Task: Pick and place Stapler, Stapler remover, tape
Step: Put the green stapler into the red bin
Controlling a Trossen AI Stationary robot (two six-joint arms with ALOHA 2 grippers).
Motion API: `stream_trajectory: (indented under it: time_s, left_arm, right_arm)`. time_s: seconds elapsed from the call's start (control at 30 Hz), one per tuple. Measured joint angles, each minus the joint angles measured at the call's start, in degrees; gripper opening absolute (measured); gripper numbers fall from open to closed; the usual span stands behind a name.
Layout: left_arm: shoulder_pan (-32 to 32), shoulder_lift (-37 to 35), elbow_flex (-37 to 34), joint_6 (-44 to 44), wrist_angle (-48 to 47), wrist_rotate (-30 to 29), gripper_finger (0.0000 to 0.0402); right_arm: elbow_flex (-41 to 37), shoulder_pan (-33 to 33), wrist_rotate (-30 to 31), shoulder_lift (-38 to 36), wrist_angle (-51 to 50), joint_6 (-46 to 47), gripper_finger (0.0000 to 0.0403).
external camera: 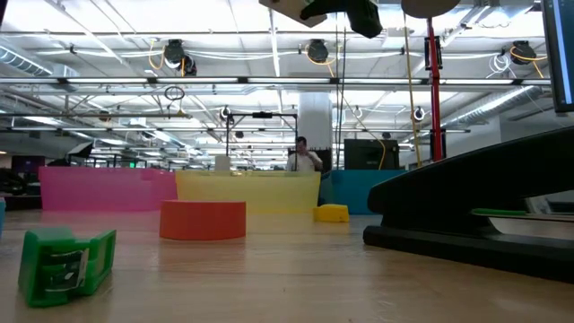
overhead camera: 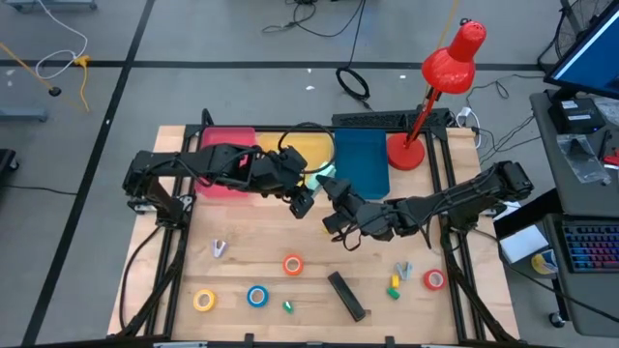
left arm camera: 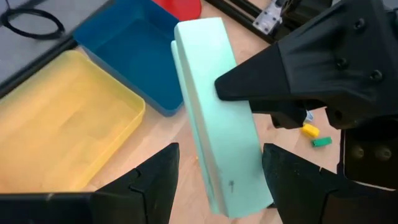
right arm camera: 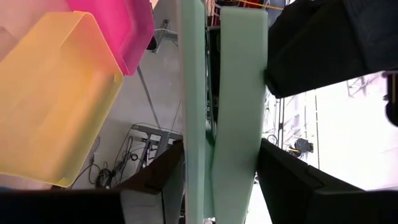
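The mint-green stapler needs to go over to the pink bin, so my left gripper will grab it next by its end with the small dark mark (left arm camera: 233, 186).
A mint-green stapler (left arm camera: 217, 112) is up in the air over the table's middle (overhead camera: 323, 175), between my two grippers. My right gripper (right arm camera: 217, 186) reaches in level from the table's right (overhead camera: 336, 190) and is shut on it. My left gripper (left arm camera: 221, 186) comes slanting down from the left (overhead camera: 303, 199) and stands open around the stapler's near end. A black stapler (overhead camera: 346, 296) lies flat near the front edge. The yellow (overhead camera: 204, 301), blue (overhead camera: 256, 296), orange (overhead camera: 292, 264) and red (overhead camera: 434, 280) tape rolls lie flat on the table. A green staple remover (external camera: 67, 262) rests nearby. My right gripper pinches the mint stapler between its two fingers, one on the top arm (right arm camera: 252, 155) and one on the base (right arm camera: 189, 162). The fingers come level from the table's right and lie across the stapler, about mid-length (left arm camera: 239, 93). The stapler is lifted clear. My left gripper's fingers flank the stapler's end; a gap shows beside one finger (left arm camera: 158, 180), and whether the other finger (left arm camera: 292, 180) touches I cannot tell.
Pink (overhead camera: 224, 159), yellow (overhead camera: 311, 150) and blue (overhead camera: 361, 159) bins stand in a row at the far edge. A red desk lamp (overhead camera: 440, 87) stands at the far right corner. More small removers lie at the front left (overhead camera: 220, 248) and front right (overhead camera: 403, 271).
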Motion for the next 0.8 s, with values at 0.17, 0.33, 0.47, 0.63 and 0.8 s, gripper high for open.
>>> stream_trajectory:
  time_s: [0.17, 0.33, 0.47, 0.63, 0.8]
  left_arm:
    - [1.17, -0.06, 0.0, 1.57, -0.2, 4.6, 0.0227]
    - [1.56, -0.06, 0.0, 2.02, -0.48, 6.72, 0.0227]
    - [1.5, -0.02, -0.02, -0.32, -0.54, 7.58, 0.0227]
    - [1.47, 0.01, -0.04, 0.23, -0.57, 8.01, 0.0227]
    - [1.87, 0.01, -0.04, 0.81, -0.57, 7.99, 0.0227]
  right_arm:
    - [-0.01, 0.0, -0.57, 0.0, 0.17, -2.56, 0.016]
    - [-0.01, -0.16, -2.36, 0.0, 0.73, -4.36, 0.0159]
    - [-0.01, -0.54, -2.81, 0.0, 1.36, -4.38, 0.0159]
    - [-0.01, -1.24, -3.47, -0.04, 1.08, -4.57, 0.0159]
    - [-0.01, -1.7, -4.35, -0.04, 0.85, -4.59, 0.0159]
